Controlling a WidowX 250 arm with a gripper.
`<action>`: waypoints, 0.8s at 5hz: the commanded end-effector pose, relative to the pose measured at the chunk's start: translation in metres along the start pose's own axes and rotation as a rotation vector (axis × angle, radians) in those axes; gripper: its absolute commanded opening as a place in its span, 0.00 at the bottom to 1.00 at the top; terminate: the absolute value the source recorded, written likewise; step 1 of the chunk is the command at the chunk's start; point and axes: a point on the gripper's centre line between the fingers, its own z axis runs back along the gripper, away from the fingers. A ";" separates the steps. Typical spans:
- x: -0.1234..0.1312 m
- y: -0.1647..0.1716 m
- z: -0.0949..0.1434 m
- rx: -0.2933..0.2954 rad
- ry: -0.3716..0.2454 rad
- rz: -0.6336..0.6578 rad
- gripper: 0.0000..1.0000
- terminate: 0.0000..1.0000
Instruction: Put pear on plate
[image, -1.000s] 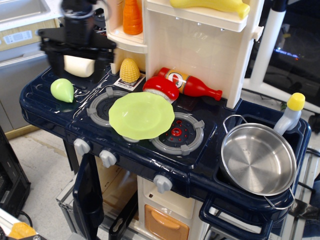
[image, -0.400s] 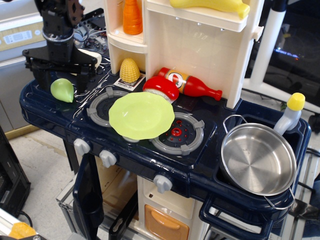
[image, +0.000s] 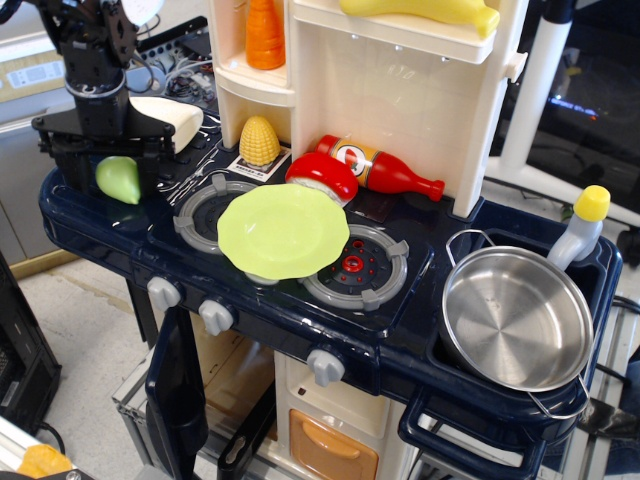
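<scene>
The pale-green pear is to go on the lime-green plate (image: 283, 232), so the robot's gripper, already holding it around its rounded body (image: 118, 178), should next carry it over to the plate.
The pale-green pear (image: 119, 178) lies at the far left of the dark-blue toy stove top. My gripper (image: 108, 172) has come down over it, with the black fingers (image: 68, 166) standing on either side of the pear, closed and holding it as far as I can tell. The lime-green plate (image: 283, 232) sits on the left burner, to the right of the pear and clear of the gripper.
A cream toy bottle (image: 168, 122) lies just behind the gripper. A yellow corn cob (image: 259, 140), a red-topped toy (image: 322, 176) and a red bottle (image: 385, 168) stand behind the plate. A steel pot (image: 517, 318) and a yellow-capped bottle (image: 580, 228) are at the right.
My gripper has moved left and down from above the cream toy bottle to straddle the pear. The plate has stayed in place, and the pear has shifted slightly left.
</scene>
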 end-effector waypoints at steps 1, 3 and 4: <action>0.005 -0.009 0.045 0.018 0.028 0.021 0.00 0.00; -0.033 -0.076 0.110 0.082 0.062 0.126 0.00 0.00; -0.063 -0.118 0.103 0.026 0.038 0.189 0.00 0.00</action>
